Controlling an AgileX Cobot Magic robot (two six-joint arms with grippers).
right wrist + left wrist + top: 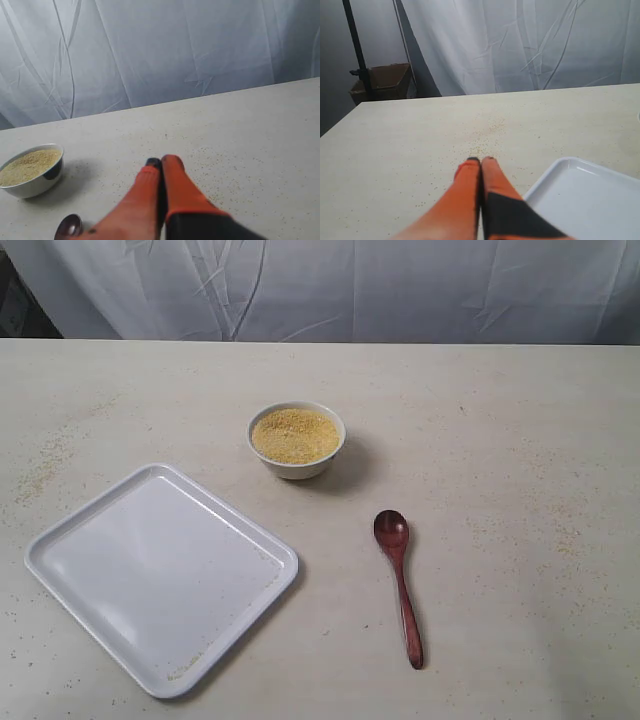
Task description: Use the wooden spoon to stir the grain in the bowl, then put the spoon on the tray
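Note:
My right gripper grabs the wooden spoon by its handle (406,606) next, which leaves the wooden spoon's oval end (391,530) free to stir the grain.
A small white bowl (297,440) holds golden-yellow grain (295,434) near the middle of the table. The bowl (31,172) and its grain (27,166) also show in the right wrist view. The dark red-brown wooden spoon (399,582) lies flat on the table to the right of the tray, handle toward the front; only its oval end (69,226) shows in the right wrist view. The white tray (160,575) sits empty at front left, and its corner (585,200) appears in the left wrist view. My left gripper (480,160) and right gripper (162,161) are both shut and hold nothing. Neither arm shows in the exterior view.
Loose grains are scattered over the pale table (520,440), densest at the left (45,465) and right. A white curtain (330,285) hangs behind the far edge. A cardboard box (382,82) and a black stand (357,50) are beyond the table.

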